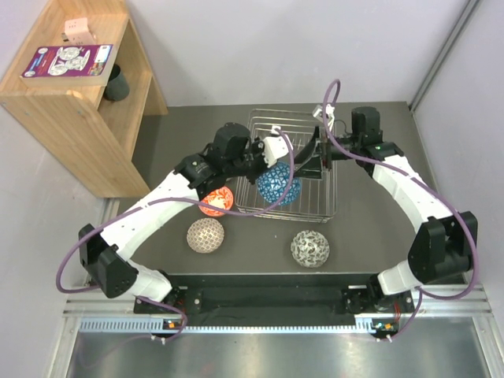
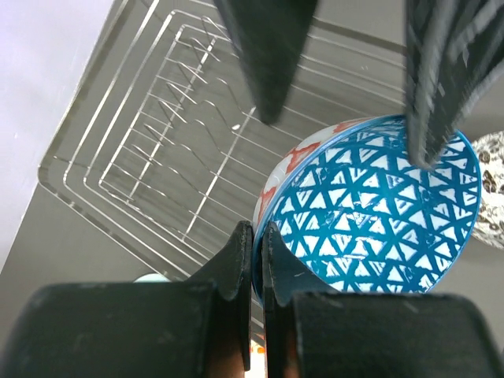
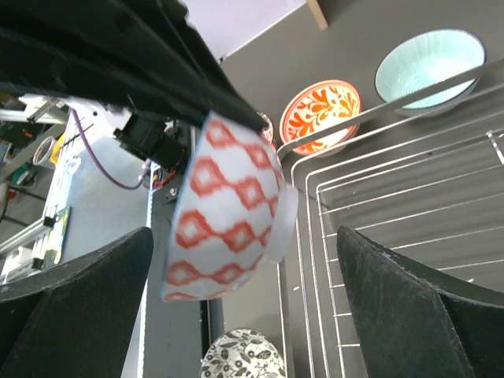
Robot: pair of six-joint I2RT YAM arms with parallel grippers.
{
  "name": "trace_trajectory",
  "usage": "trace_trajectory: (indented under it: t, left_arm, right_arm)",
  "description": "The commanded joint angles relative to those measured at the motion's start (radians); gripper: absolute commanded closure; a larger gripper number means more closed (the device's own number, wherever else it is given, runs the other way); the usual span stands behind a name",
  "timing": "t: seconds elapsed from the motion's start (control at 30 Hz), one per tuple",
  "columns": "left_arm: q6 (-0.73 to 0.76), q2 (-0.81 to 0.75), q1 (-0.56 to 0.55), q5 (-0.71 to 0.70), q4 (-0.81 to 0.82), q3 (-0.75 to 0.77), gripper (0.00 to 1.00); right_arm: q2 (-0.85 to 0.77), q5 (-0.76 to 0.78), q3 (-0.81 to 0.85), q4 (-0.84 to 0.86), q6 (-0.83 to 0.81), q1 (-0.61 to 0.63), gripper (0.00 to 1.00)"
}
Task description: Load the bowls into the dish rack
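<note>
My right gripper should move about 5 cm down and about 2 cm to the left first and then close on the blue mosaic bowl [image 1: 279,186]. Its fingers stop short of the bowl, so they would miss it if they closed now.
My left gripper [image 1: 272,167] is shut on the rim of the blue mosaic bowl [image 1: 279,186] and holds it tilted on its side over the near part of the dish rack [image 1: 293,126]. In the left wrist view the fingers [image 2: 257,236] pinch the rim of the blue mosaic bowl [image 2: 370,205] above the dish rack [image 2: 157,150]. My right gripper [image 1: 313,161] is open, its fingers still short of that bowl's red-and-white outside [image 3: 228,213] without touching it. The red-orange floral bowl [image 1: 216,201], beige mesh bowl [image 1: 205,235] and grey-white bowl [image 1: 309,248] sit on the table. The mint green bowl [image 3: 429,67] lies beyond the rack's corner.
A wooden shelf [image 1: 75,94] stands at the back left with a dark cup [image 1: 116,83] and a booklet [image 1: 67,61] on it. The rack's upright tines [image 2: 169,142] run along its far half. The arm bases are at the table's near edge.
</note>
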Motion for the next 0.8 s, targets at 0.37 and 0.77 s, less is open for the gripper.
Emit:
trace_trajectory:
  t: [0.37,0.77]
  left_arm:
    - [-0.034,0.038,0.038,0.076,0.122,0.095,1.0]
    - [-0.035,0.076,0.038,0.084,0.096,0.146,1.0]
  right_arm:
    - [0.089,-0.081,0.1,-0.123,-0.14,0.066,0.0]
    - [0.135,-0.144,0.109,-0.18,-0.179,0.076,0.12]
